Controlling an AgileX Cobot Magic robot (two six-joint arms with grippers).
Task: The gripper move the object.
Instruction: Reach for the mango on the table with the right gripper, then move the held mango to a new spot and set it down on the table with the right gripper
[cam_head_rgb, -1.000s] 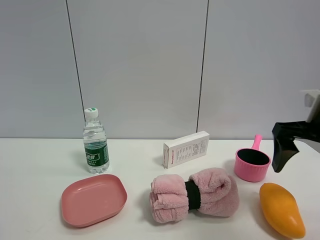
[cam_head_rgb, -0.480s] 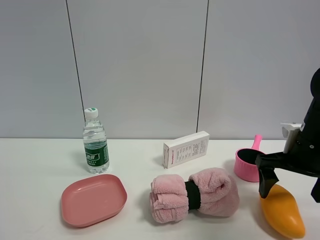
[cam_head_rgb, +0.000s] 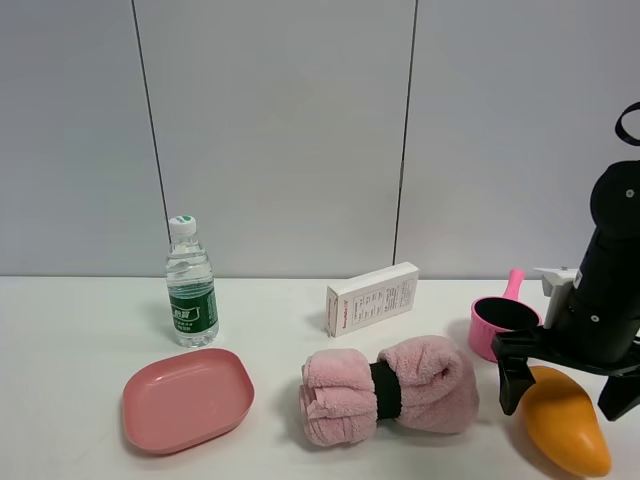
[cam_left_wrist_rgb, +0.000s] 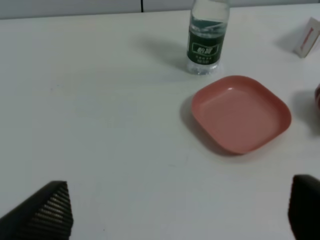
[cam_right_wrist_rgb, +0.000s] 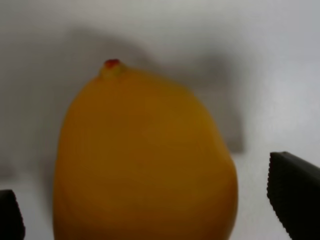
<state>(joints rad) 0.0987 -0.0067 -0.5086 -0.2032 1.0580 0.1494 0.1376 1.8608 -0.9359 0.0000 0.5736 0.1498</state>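
Note:
The fingers reach down along both sides of the mango's middle (cam_head_rgb: 549, 394) (cam_right_wrist_rgb: 144, 160), near the table, so my right gripper is now ready to close on it.
The orange-yellow mango (cam_head_rgb: 566, 432) lies on the white table at the front right. My right gripper (cam_head_rgb: 563, 392) is open and sits low over the mango's middle, with one dark finger on each side of it. In the right wrist view the mango (cam_right_wrist_rgb: 145, 160) fills the middle, between the two fingertips of the open right gripper (cam_right_wrist_rgb: 152, 210). I cannot tell whether the fingers touch it. My left gripper (cam_left_wrist_rgb: 175, 215) is open and empty above bare table; it is out of the high view.
A pink pot with a handle (cam_head_rgb: 503, 322) stands just behind the mango. A fluffy pink towel roll (cam_head_rgb: 390, 388) lies left of it. A white box (cam_head_rgb: 372, 297), a water bottle (cam_head_rgb: 190, 285) and a pink plate (cam_head_rgb: 187, 398) stand farther left; the plate (cam_left_wrist_rgb: 241, 113) and bottle (cam_left_wrist_rgb: 207, 37) also show in the left wrist view.
My right arm has come in from the right edge and moved left and down, bringing the open gripper over the mango. The mango and the other things have not moved.

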